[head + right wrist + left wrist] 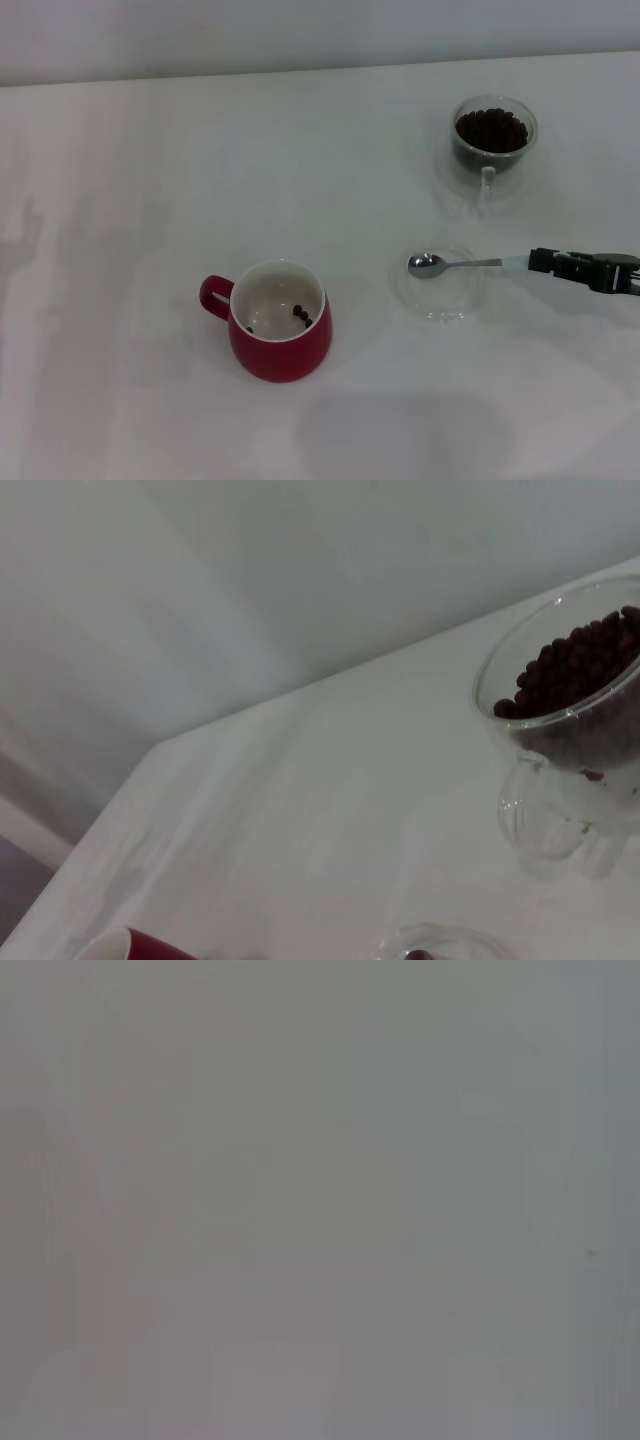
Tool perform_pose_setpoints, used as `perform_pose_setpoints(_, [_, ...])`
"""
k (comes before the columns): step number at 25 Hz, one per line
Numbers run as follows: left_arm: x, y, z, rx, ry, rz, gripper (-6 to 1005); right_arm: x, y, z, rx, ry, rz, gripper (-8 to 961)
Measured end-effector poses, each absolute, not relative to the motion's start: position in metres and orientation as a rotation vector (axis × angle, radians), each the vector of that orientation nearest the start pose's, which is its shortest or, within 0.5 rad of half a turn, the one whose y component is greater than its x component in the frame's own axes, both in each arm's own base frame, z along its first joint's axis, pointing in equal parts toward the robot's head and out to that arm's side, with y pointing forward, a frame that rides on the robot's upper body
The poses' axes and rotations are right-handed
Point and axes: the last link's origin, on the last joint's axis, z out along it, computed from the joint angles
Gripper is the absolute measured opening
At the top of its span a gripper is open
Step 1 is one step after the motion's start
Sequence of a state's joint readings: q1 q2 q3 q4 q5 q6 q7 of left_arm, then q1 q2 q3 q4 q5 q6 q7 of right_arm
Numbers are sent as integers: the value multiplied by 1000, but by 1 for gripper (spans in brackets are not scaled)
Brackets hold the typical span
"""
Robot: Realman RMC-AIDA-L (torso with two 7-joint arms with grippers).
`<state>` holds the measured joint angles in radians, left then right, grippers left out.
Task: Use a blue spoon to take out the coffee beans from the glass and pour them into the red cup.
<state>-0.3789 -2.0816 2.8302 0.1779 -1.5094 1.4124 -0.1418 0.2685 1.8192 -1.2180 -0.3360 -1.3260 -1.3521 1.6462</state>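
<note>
My right gripper opens now, since the spoon's silver bowl (425, 265) rests over the glass saucer (445, 300) in the head view.
The spoon (455, 264) lies with its silver bowl on a flat glass saucer (445, 300), its pale handle pointing right. My right gripper (540, 261) is at the end of that handle, low over the table at the right edge. The glass (493, 150) stands at the back right, filled with coffee beans (492, 129); it also shows in the right wrist view (545, 810) with its beans (575, 665). The red cup (280, 340) stands at centre left, handle to the left, with a few beans (300, 315) inside. The left gripper is out of view.
The white table (150, 200) runs to a back edge against a pale wall. The left wrist view shows only plain grey. The right wrist view shows the red cup's rim (130, 945) and the saucer's rim (440, 942) at its lower border.
</note>
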Motion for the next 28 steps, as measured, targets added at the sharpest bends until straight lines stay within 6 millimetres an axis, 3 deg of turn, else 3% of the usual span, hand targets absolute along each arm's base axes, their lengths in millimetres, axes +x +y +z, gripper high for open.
perform_pose_setpoints(5, [-334,295,1,-1406,-530,-817,774,382,261,39,-2218,1492,750,166])
perform_pose_setpoints(21, [-334,295,0,-1406,-531,-822,774,384,260,42,-2203,1488,753,327])
perform_pose_setpoints(28, [-333,295,0,-1405,-531,-824,774,383,267,58,-2136,1328,847,369])
